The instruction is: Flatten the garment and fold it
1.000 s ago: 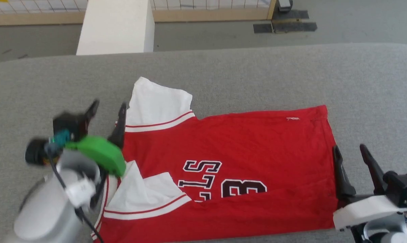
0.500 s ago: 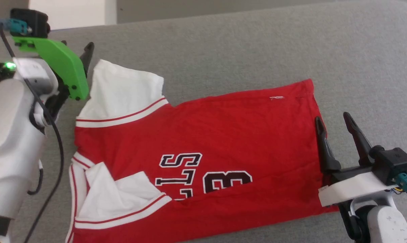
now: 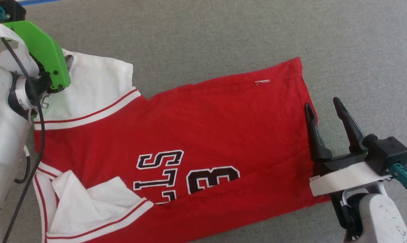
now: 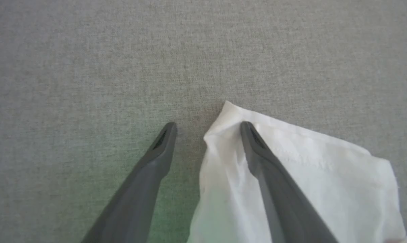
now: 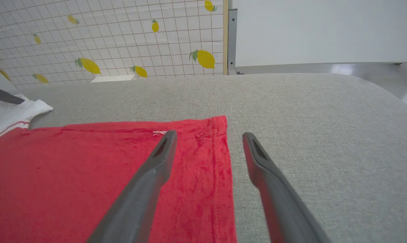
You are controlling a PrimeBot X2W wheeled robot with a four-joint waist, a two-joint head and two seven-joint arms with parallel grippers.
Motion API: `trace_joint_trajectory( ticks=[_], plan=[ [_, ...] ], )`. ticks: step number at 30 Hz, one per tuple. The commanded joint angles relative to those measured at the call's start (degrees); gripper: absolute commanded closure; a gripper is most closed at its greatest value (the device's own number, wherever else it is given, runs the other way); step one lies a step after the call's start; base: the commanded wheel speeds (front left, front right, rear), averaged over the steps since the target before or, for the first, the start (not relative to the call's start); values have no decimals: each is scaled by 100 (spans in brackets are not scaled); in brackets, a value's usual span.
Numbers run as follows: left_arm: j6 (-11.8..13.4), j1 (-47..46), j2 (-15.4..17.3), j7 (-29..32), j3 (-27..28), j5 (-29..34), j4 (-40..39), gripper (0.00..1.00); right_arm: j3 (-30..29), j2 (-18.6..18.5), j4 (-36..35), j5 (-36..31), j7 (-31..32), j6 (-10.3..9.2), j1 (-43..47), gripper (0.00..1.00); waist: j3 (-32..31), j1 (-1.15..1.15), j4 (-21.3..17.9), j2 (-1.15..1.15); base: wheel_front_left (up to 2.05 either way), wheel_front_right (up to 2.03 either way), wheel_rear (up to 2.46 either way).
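Observation:
The far sleeve is lying flat, so next I will use my left gripper to grab the garment by the sleeve's outer corner [image 4: 227, 121], where the cloth puckers into a fold.
The garment [image 3: 203, 128] lies spread on the grey surface, a red jersey with black-and-white letters and numbers. Its far white sleeve [image 3: 95, 84] lies flat, while the near white sleeve [image 3: 88, 202] is crumpled over the red body. My left gripper [image 4: 206, 127] is open at the far sleeve's corner [image 4: 291, 162], one finger [image 4: 257, 152] over the white cloth and the other on bare surface. A green bracket [image 3: 41, 50] on the left wrist covers those fingers in the head view. My right gripper [image 3: 322, 103] is open and straddles the garment's hem [image 5: 220, 162], holding nothing.
The grey fabric surface [image 3: 223, 33] runs all round the garment, with room beyond it and to the right. Behind the surface, the right wrist view shows a lemon-patterned grid wall [image 5: 122, 33] and a pale panel [image 5: 324, 30].
The head camera has tilted down and shifted. My left arm has gone from the collar area out to the far sleeve's corner. The right gripper stays open at the hem.

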Motion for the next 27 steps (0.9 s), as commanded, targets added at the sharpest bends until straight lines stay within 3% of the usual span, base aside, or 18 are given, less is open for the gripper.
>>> trace_joint_trajectory(
  ticks=[1,3,4,5,11,15,22,27],
  plan=[
    [76,5,63,74,-27,-44,-35,0,32,10,37,46,-44,-9,-112,0,86,-1,-70,0,0,0,0],
    [129,57,76,174,-38,-71,-68,0,45,11,59,58,-48,-9,-134,0,96,-1,-73,0,0,0,0],
    [129,83,96,213,-57,-71,-102,53,54,11,71,62,-47,-9,-149,0,101,-1,-72,0,0,0,0],
    [135,96,112,196,-58,-62,-138,98,60,11,79,64,-43,-9,-162,0,102,-1,-71,0,0,0,0],
    [91,164,158,58,-75,-33,-291,100,73,-2,49,-45,35,-9,-457,0,94,-1,-20,0,0,0,0],
    [73,160,136,20,-95,-31,-355,100,-7,-52,160,-156,533,-9,-1009,0,91,-1,34,0,0,0,0],
    [31,96,76,-29,-144,-19,-413,100,-220,-60,1032,-243,3164,-9,-2260,0,127,-1,165,0,0,0,0],
    [-29,14,31,-85,-198,17,-445,100,-285,-90,1494,-279,4623,-9,-2922,0,205,-1,286,0,0,0,0]
  ],
)
